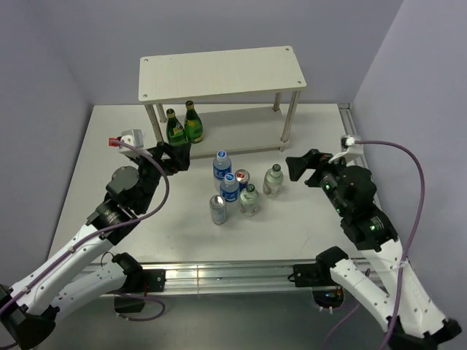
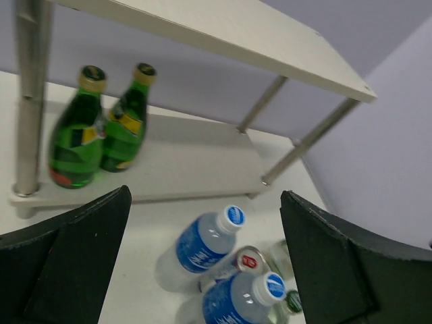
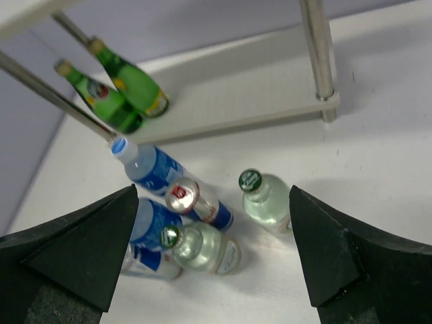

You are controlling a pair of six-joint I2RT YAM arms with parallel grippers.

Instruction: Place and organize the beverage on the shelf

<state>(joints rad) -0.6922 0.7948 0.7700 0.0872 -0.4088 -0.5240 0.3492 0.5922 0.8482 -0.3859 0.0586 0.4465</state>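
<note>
The clear bottle's base needs to stay free to stand on the shelf [image 1: 222,73]. My right gripper should next pick up the bottle by its dark green cap [image 1: 276,168].
The beige two-tier shelf [image 1: 222,73] stands at the back. Two green bottles [image 1: 182,125] stand at the left end of its lower board [image 2: 189,155]. On the table in front stand two blue-label water bottles [image 1: 222,166], a red-and-blue can [image 1: 242,179], a silver can [image 1: 218,210] and two clear green-capped bottles [image 1: 273,179]. My left gripper [image 1: 175,157] is open and empty, left of the cluster and just in front of the green bottles; its wrist view shows the water bottles [image 2: 202,246] below it. My right gripper [image 1: 303,166] is open and empty, right of the cluster, above the clear bottle [image 3: 266,199].
The shelf's top board [image 2: 236,30] is bare and so is the right part of the lower board [image 3: 236,94]. Slim metal legs [image 3: 317,54] stand at the shelf corners. Purple walls close the table at the back and both sides.
</note>
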